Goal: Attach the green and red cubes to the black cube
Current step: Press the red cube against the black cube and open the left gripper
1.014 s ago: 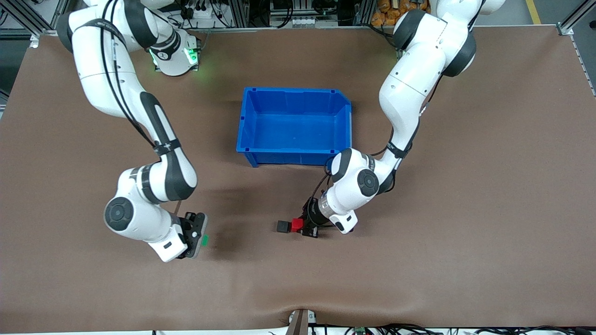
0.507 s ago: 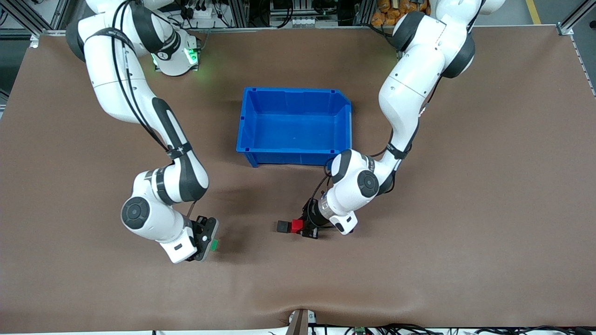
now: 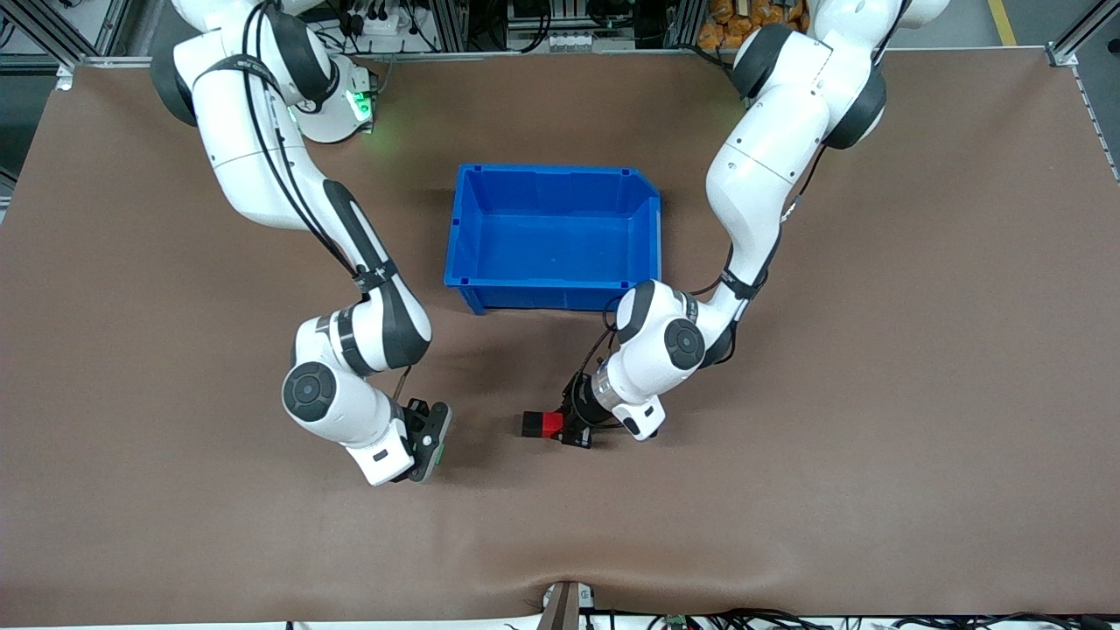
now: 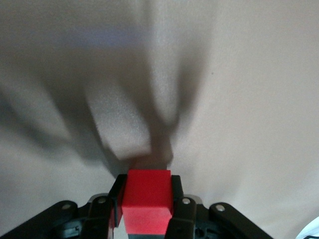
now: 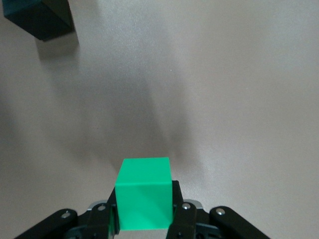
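My left gripper opens now, since the red cube stands flush against the black cube in the front view.
The black cube (image 3: 531, 424) sits on the brown table, nearer to the front camera than the blue bin. My left gripper (image 3: 560, 426) is shut on the red cube (image 3: 552, 425) and holds it right beside the black cube, seemingly touching it. In the left wrist view the red cube (image 4: 146, 199) sits between the fingers (image 4: 178, 199); a dark strip of the black cube shows just below it. My right gripper (image 3: 436, 448) is shut on the green cube (image 3: 442, 453), low over the table toward the right arm's end, apart from the black cube. The right wrist view shows the green cube (image 5: 143, 199) and the black cube (image 5: 40, 17).
An empty blue bin (image 3: 551, 296) stands mid-table, farther from the front camera than the cubes. Bare brown table (image 3: 787, 490) lies around both grippers.
My right arm has carried the green cube across the table toward the black cube. My left gripper with the red cube has shifted slightly closer to the black cube.
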### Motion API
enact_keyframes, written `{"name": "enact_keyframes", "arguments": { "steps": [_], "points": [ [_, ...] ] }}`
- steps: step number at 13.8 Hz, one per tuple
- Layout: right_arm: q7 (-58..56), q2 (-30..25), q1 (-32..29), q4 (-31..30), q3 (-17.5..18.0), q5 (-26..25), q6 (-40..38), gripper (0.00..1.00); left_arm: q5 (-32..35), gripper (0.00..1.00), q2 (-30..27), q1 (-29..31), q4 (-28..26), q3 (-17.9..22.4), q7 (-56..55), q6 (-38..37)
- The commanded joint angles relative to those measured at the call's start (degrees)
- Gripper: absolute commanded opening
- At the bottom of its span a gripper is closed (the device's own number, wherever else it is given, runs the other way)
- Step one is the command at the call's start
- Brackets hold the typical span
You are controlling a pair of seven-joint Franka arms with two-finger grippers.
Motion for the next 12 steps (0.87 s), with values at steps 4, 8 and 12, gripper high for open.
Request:
{"name": "enact_keyframes", "arguments": {
  "steps": [4,8,12],
  "points": [
    [4.70,1.66,3.85,2.28,-1.70,-1.18,-0.11,0.00,6.68,1.00,1.32,-4.33,2.06,4.63,1.57,0.12],
    [12.69,1.13,4.38,2.10,-1.97,-1.18,-2.75,0.00,9.76,1.00,0.53,-2.35,1.88,3.69,1.59,-1.02],
    [12.79,1.48,6.66,2.54,-2.06,-5.46,-2.14,0.00,7.70,1.00,-2.81,1.52,1.88,1.83,1.77,-10.76]
  ]
}}
